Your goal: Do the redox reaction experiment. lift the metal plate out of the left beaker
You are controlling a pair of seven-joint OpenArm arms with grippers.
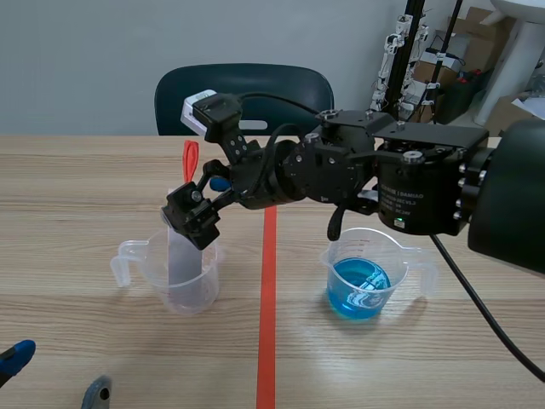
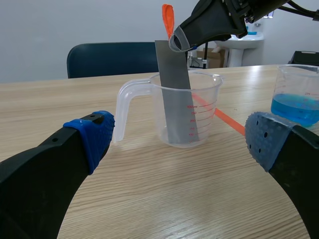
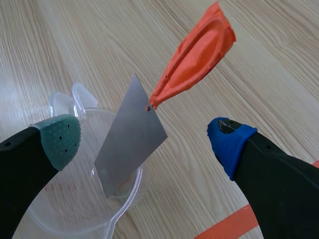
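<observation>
The right gripper should lift the plate out of the clear beaker, so next it should take the metal plate (image 1: 180, 256) by its upper part below the orange tab.
The metal plate (image 1: 180, 256) (image 2: 177, 94) (image 3: 129, 139) stands leaning in the clear left beaker (image 1: 192, 285) (image 2: 199, 114) (image 3: 50, 204). An orange tab (image 1: 190, 160) (image 2: 168, 17) (image 3: 197, 59) is tied to the middle of the plate's top edge. My right gripper (image 1: 204, 200) (image 3: 144, 142) is over this beaker and open. The plate's upper part is between its pads with a gap on both sides in the right wrist view. One of its fingers (image 2: 204, 22) shows beside the plate's top edge. My left gripper (image 1: 55, 377) (image 2: 178, 139) is open, low near the table's front left, short of the beaker.
A second beaker (image 1: 366, 273) (image 2: 299, 99) holding blue liquid stands right of the orange-red tape line. The right arm's bulky body spans the table above it. A dark chair (image 1: 243, 94) is behind the far edge.
</observation>
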